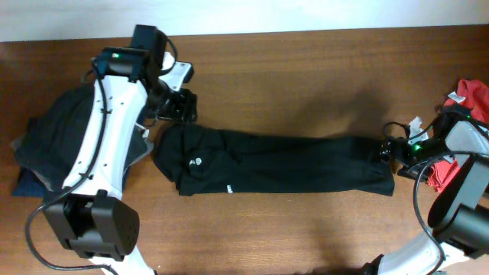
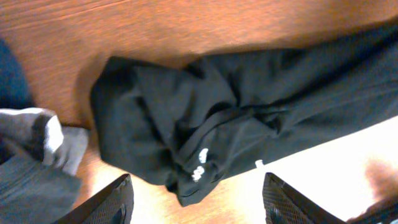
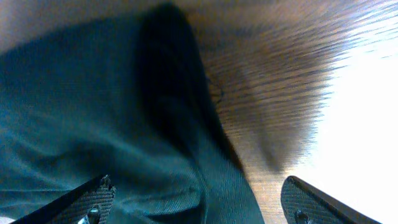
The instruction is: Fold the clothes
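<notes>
Next, the right gripper grips the garment's edge (image 1: 386, 166) opposite its waist end, to fold the black garment (image 1: 275, 164) toward its waist.
A black garment (image 1: 275, 164), long and narrow like folded trousers, lies across the middle of the wooden table. Its bunched waist end with a drawstring and a small white logo is at the left (image 2: 205, 130). My left gripper (image 1: 174, 107) is open and empty just above that waist end (image 2: 196, 199). My right gripper (image 1: 384, 150) is open at the garment's right end. In the right wrist view its fingers (image 3: 196, 202) straddle the dark cloth edge (image 3: 124, 124), close over it, not closed on it.
A pile of dark and grey clothes (image 1: 46, 145) lies at the left under the left arm; its grey cloth shows in the left wrist view (image 2: 37, 155). A red garment (image 1: 466, 137) lies at the right table edge. Bare wood (image 1: 306, 84) lies behind the trousers.
</notes>
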{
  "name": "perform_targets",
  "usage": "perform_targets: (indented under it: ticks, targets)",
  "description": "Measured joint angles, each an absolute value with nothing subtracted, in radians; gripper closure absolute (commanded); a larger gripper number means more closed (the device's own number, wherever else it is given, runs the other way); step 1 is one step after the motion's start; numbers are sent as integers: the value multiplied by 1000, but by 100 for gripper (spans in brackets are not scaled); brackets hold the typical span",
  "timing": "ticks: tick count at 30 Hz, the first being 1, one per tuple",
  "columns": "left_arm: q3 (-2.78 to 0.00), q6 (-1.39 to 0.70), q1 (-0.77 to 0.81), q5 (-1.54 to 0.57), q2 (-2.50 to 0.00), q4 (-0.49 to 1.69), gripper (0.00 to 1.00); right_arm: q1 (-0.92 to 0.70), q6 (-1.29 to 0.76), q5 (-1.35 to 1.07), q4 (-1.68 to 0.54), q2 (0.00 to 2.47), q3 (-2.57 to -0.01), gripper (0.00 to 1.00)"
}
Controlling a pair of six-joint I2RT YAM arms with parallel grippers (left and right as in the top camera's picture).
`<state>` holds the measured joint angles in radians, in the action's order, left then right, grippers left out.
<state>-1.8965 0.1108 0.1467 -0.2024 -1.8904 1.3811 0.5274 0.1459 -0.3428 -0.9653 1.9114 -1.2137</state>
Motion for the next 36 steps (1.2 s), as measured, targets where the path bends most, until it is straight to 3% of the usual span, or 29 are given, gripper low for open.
perform_targets:
  ticks: [4,7,9,12,16,26,36]
  targets:
    - [-1897,111,133,-202,-1890,1379,34,516,188,-346,-981,1947,-1225,19]
    - [-1897,111,134,-202,-1890,1372,34,489,218,-366,-987,1958,-1230,32]
    - [-1897,111,134,-202,-1890,1372,34,465,245,-392,-985,1964,-1230,44]
    - [-1897,111,134,-202,-1890,1372,34,417,274,-424,-979,1977,-1225,71]
    - [-1897,111,134,-196,-1890,1372,34,384,288,-457,-985,1999,-1220,96]
    - [-1897,111,123,-149,-1890,1391,34,432,219,-414,-1031,1975,-1252,96]
    - [-1897,111,63,-141,-1890,1427,34,465,131,-281,-1068,1730,-1385,96]
